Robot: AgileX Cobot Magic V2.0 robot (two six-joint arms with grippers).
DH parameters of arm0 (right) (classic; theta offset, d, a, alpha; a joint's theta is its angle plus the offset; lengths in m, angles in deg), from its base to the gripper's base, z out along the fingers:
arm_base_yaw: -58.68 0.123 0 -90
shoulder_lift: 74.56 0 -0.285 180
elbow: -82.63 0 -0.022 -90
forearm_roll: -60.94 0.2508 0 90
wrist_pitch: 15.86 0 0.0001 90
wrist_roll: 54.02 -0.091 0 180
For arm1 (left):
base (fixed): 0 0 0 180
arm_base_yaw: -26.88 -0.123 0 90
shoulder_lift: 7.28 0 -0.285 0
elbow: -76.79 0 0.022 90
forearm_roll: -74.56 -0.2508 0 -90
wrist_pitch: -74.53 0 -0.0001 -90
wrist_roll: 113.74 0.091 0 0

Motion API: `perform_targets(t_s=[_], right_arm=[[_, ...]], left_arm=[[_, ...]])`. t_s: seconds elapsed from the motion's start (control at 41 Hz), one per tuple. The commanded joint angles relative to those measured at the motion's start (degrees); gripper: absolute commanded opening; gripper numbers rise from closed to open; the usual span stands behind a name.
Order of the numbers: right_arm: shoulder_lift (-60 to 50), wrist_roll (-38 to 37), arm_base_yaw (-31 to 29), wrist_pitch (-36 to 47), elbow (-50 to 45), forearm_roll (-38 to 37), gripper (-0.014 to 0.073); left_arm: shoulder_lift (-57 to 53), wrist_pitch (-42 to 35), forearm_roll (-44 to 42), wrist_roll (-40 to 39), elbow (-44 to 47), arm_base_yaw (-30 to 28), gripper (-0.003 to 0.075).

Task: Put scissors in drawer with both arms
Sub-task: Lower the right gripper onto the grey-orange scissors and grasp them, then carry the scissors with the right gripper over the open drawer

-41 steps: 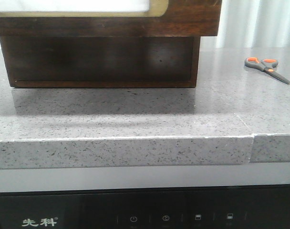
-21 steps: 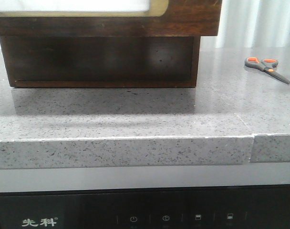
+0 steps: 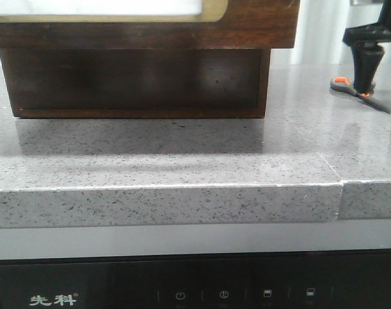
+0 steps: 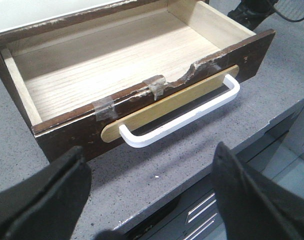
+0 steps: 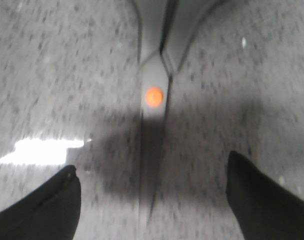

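Observation:
My right gripper needs to move about 3 cm toward the scissors' pivot and lower about 2 cm before it closes on the scissors, because its fingers are still above the scissors' blades in the right wrist view.
The scissors (image 3: 342, 84) lie on the grey counter at the far right; one orange-lined loop and the dark blade tip show. My right gripper (image 3: 364, 85) hangs just above them, hiding the other loop. In the blurred right wrist view the scissors (image 5: 153, 107) lie between my open fingers (image 5: 39, 207), blades towards the gripper (image 5: 152, 200). The drawer (image 4: 117, 65) stands pulled out, its light wood inside empty, with a white handle (image 4: 187, 117) on a tan plate. Its dark front (image 3: 253, 29) also shows in the front view. My left gripper (image 4: 152, 200) is open and empty in front of the handle.
The grey speckled counter (image 3: 182, 161) has a front edge (image 3: 163, 206) with a seam at the right. A black appliance panel (image 3: 182, 290) sits below it. The drawer front's top rim is chipped (image 4: 192, 70). A white curtain hangs behind the scissors.
My right gripper has come into the front view from the upper right and dropped down over the scissors. The scissors and the drawer have not moved.

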Motion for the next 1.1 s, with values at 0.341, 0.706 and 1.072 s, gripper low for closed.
perform_targets(t_s=[0.341, 0.706, 1.072], right_arm=[[3.68, 0.75, -0.33, 1.39, 8.83, 1.08, 0.061], [3.94, 1.31, -0.33, 1.22, 8.83, 1.75, 0.0206], [3.23, 1.31, -0.33, 0.26, 8.83, 1.75, 0.0045]], left_arm=[[0.51, -4.47, 0.86, -0.51, -1.79, 0.48, 0.0493], [0.51, -4.47, 0.86, -0.51, -1.79, 0.48, 0.0493], [0.51, -4.47, 0.86, -0.51, -1.79, 0.48, 0.0493]])
